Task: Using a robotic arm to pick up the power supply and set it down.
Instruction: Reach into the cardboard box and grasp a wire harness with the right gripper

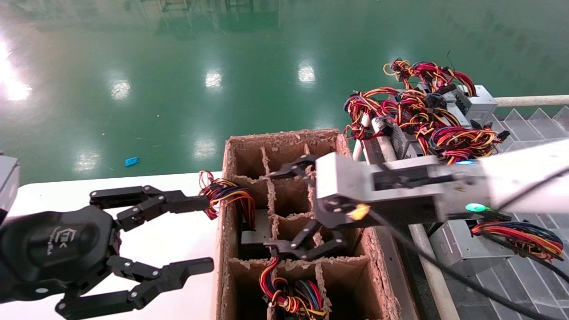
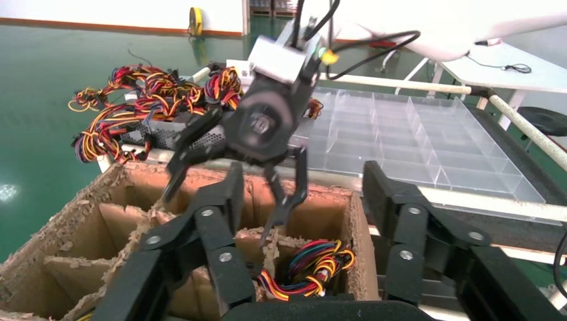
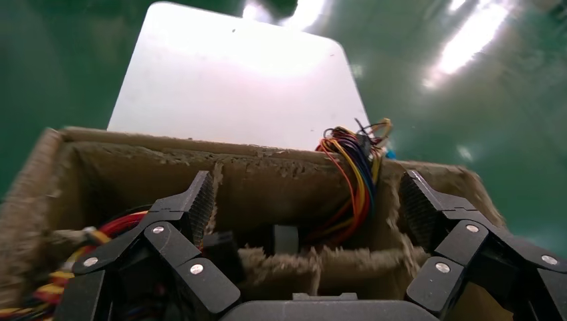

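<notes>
The robot's right gripper next needs to grab the supply by its coloured wire bundle, and so lift the power supply out of its cardboard cell.
The power supply is a grey metal box standing in a middle cell on the left side of the cardboard box. Its purple, blue, orange and yellow wire bundle hangs over the box's left wall. In the right wrist view, the supply and its wires lie just beyond the jaws. My right gripper hovers open over the box's middle cells, holding nothing; its jaws stand wide apart. My left gripper stands open over the white table beside the box's left wall.
Frayed cardboard dividers split the box into cells. A nearer cell holds another coloured wire bundle. Grey supplies with red and yellow wires pile up at the far right. One more supply lies on a clear tray.
</notes>
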`<act>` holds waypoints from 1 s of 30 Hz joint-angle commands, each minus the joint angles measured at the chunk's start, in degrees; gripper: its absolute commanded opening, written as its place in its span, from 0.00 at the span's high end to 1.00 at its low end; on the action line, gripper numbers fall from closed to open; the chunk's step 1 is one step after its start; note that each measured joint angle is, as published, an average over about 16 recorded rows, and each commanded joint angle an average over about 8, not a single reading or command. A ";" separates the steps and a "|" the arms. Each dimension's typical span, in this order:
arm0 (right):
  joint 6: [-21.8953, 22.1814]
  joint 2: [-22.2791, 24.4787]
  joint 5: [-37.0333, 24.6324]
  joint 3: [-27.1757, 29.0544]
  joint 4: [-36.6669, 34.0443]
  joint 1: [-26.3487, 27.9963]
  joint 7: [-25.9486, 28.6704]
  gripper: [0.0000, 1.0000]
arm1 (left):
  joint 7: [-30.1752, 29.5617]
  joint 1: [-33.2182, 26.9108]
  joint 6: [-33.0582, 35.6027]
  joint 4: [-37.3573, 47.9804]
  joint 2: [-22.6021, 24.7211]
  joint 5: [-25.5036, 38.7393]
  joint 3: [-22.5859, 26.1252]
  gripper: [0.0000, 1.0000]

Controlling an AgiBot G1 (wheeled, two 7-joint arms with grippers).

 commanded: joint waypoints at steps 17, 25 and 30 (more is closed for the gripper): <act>4.73 -14.52 -6.91 -3.40 -25.34 7.15 -23.94 0.99 | 0.00 0.00 0.00 0.00 0.00 0.00 0.00 1.00; 5.03 -17.27 -6.89 -3.32 -33.58 9.07 -30.17 1.00 | 0.00 0.00 0.00 0.00 0.00 0.00 0.00 1.00; 5.32 -18.39 -7.09 -3.43 -37.33 10.04 -33.05 1.00 | 0.00 0.00 0.00 0.00 0.00 0.00 0.00 1.00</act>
